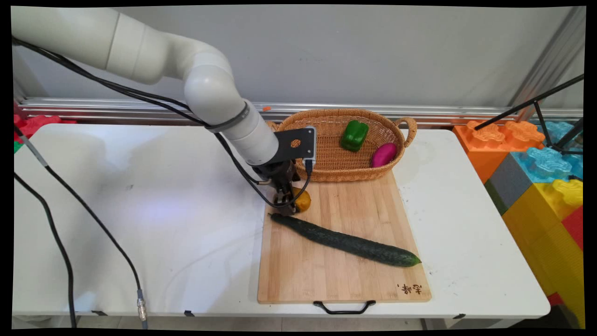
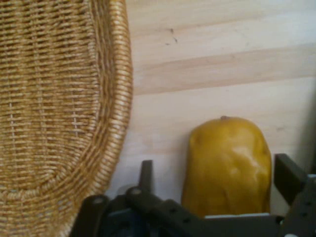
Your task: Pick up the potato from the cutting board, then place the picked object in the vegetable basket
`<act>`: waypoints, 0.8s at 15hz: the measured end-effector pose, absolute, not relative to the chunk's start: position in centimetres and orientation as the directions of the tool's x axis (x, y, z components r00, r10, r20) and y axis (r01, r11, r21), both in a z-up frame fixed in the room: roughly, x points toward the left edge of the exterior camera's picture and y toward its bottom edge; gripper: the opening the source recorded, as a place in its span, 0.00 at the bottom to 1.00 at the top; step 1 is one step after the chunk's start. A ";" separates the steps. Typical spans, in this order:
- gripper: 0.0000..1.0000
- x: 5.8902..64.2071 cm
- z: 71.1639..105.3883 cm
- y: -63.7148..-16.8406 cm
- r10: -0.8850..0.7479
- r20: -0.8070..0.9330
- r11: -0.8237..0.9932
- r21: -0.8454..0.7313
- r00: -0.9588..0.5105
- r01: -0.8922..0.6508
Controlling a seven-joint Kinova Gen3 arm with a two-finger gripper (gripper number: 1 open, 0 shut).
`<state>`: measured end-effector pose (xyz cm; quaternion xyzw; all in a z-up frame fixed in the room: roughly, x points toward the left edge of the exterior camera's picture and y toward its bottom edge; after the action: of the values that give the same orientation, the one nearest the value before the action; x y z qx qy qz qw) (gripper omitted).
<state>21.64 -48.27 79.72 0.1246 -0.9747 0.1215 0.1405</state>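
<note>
The potato has to go with the green pepper in the wicker basket [image 1: 327, 151], so I should next grab the yellow-orange potato [image 1: 303, 199] by its plump sides.
My gripper [image 1: 288, 206] is down at the far left corner of the wooden cutting board [image 1: 345, 275], straddling a yellow-orange potato [image 1: 303, 199]. In the hand view the potato [image 2: 227, 165] lies between the two fingers [image 2: 146, 174]. The right finger is close against it, and a gap shows on the left side. The gripper is open around the potato, which rests on the board. A long dark green cucumber [image 1: 345, 241] lies slantwise across the board, its left tip just in front of the gripper.
A wicker basket [image 1: 326, 170] stands behind the board, holding a green pepper [image 1: 354, 135] and a magenta fruit [image 1: 384, 154]. Its rim [image 2: 118, 98] is close to the left of the hand. Coloured foam blocks [image 1: 541, 186] stand at the right. Black cables [image 1: 60, 242] hang at the left.
</note>
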 end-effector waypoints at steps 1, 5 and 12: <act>0.00 21.5 79.7 -48.4 -0.216 0.304 0.936 -0.206 -0.928 -0.285; 0.00 21.2 79.7 -48.1 -0.249 0.288 0.927 -0.204 -0.924 -0.314; 0.00 19.9 82.2 -43.6 -0.340 0.273 0.902 -0.177 -0.900 -0.394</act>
<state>19.94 -43.55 82.17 0.1894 -0.9680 0.1145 0.1185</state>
